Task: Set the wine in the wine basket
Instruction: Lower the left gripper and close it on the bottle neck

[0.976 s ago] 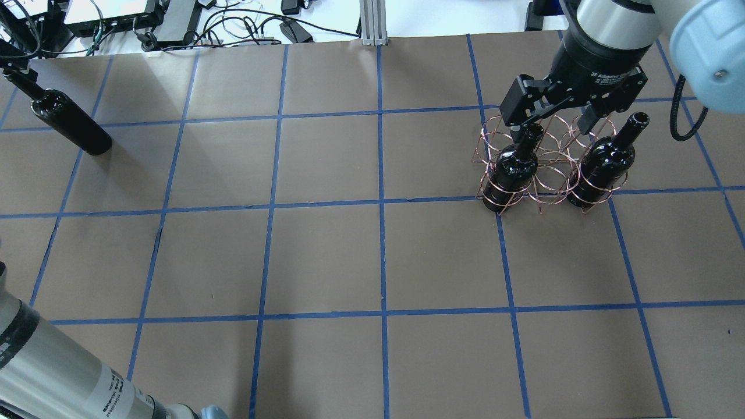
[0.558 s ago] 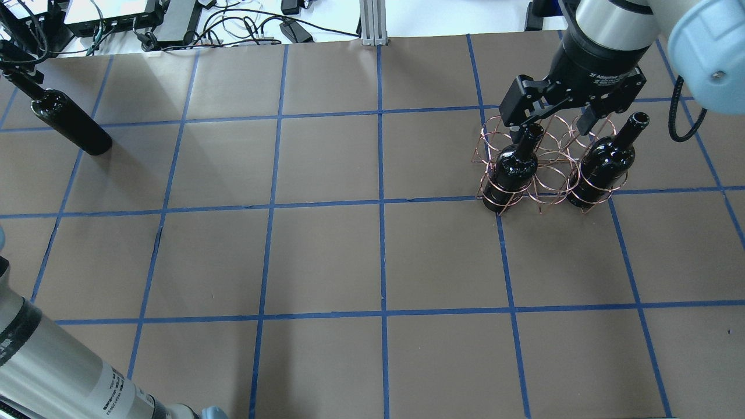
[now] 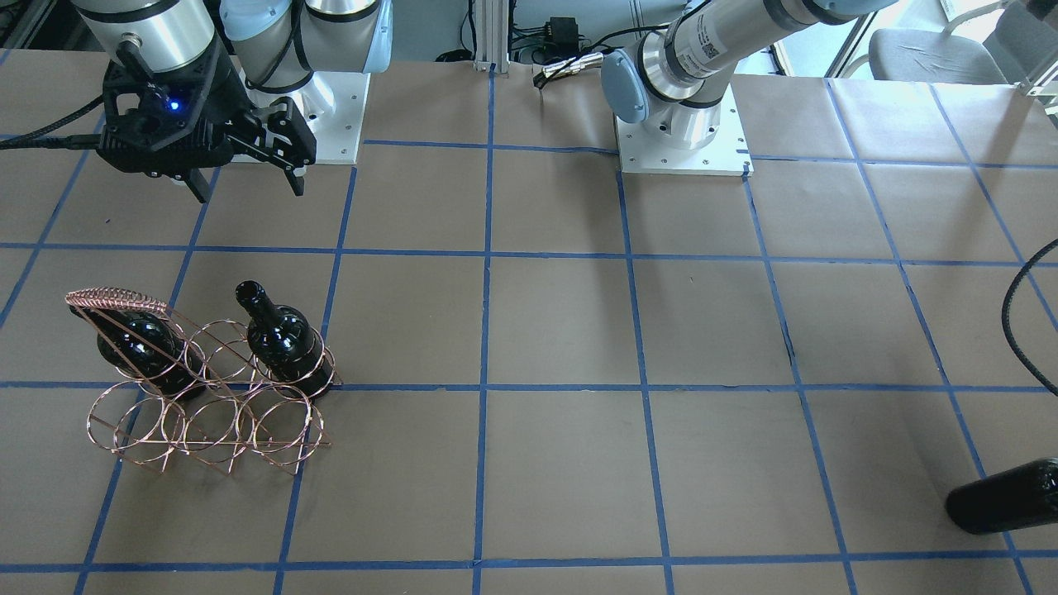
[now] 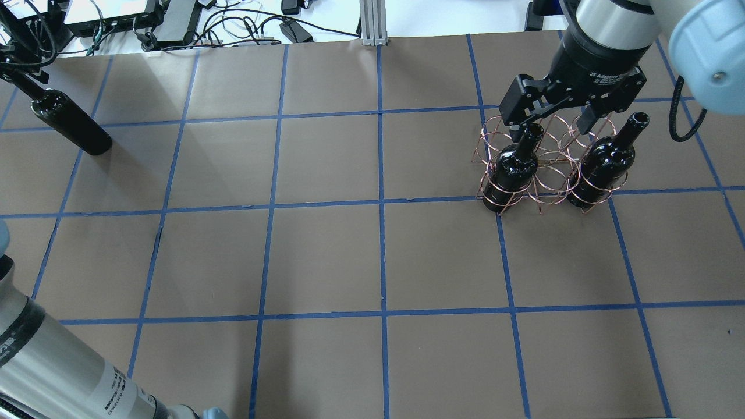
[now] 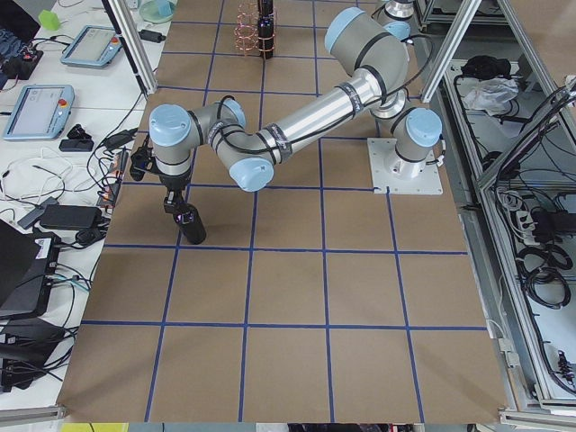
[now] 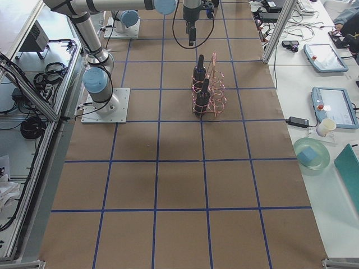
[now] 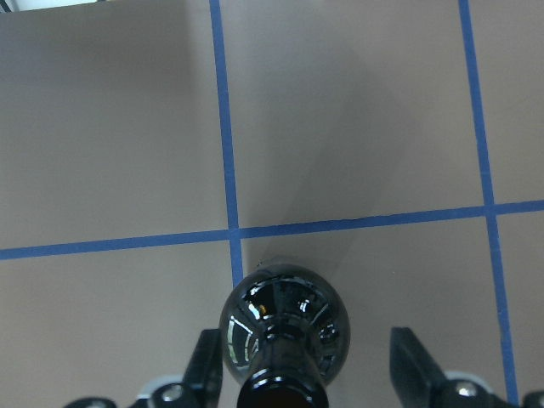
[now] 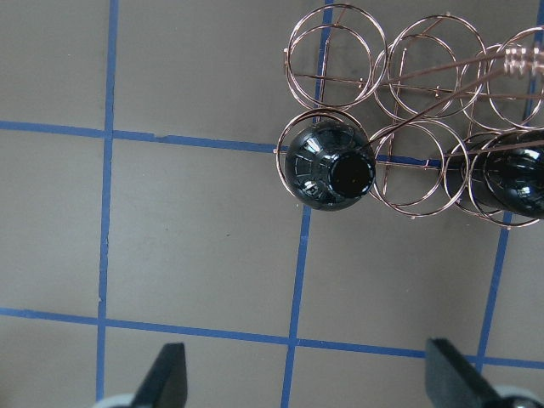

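Note:
I need to grab the near-black wine bottle by its neck [image 7: 283, 361] with my left gripper next, so that I can place it into the basket.
A rose-gold wire wine basket [image 4: 547, 185] stands at the far right, at the left in the front view [image 3: 207, 421]. Two near-black wine bottles [image 4: 512, 169] [image 4: 602, 163] stand upright in the end rings of its row nearest the robot. My right gripper [image 4: 552, 123] is open and empty above the basket; its wrist view shows one bottle top [image 8: 330, 166] below it. A third wine bottle [image 4: 70, 125] stands on the table at the far left. My left gripper [image 7: 306, 374] is open around its neck, fingers [image 7: 208, 365] apart from the glass.
The brown table [image 4: 378, 262] has a blue tape grid. Cables and electronics [image 4: 174, 23] lie beyond its far edge. The left arm's forearm [image 4: 52, 372] crosses the near left corner. The basket's middle and far rings [image 8: 336, 55] hold nothing.
The left arm's forearm has shifted slightly at the near left corner. The right gripper has not moved. The bottles and the basket have not moved.

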`<act>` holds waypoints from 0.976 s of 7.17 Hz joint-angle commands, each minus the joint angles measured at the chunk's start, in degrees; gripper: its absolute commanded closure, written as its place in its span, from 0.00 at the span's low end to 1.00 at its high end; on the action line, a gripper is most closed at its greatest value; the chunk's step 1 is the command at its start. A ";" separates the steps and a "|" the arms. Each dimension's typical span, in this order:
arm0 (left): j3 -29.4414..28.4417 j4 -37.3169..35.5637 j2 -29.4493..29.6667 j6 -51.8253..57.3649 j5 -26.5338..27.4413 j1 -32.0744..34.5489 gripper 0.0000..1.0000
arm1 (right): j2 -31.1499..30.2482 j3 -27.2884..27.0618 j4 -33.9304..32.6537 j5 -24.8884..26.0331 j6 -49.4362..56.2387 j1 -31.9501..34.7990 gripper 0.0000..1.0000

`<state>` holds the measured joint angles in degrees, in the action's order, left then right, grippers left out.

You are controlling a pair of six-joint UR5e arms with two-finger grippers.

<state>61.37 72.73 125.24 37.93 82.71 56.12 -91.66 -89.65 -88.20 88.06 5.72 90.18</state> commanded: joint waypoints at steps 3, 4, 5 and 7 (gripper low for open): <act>0.24 0.39 0.53 0.22 0.34 0.04 0.90 | 0.08 0.00 0.30 0.01 0.09 0.00 0.00; 0.33 0.57 0.45 0.13 0.61 0.04 1.00 | -0.01 0.00 0.30 0.01 0.09 0.00 0.00; 0.51 0.75 0.36 0.13 0.70 -0.05 1.00 | 0.08 0.00 0.30 0.01 0.17 0.00 0.00; 0.51 2.32 -0.26 0.13 0.70 -0.05 1.00 | 0.08 0.00 0.30 0.01 0.17 0.00 0.00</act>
<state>61.85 74.21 125.33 38.06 83.38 56.09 -91.60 -89.65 -87.89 88.03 5.84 90.18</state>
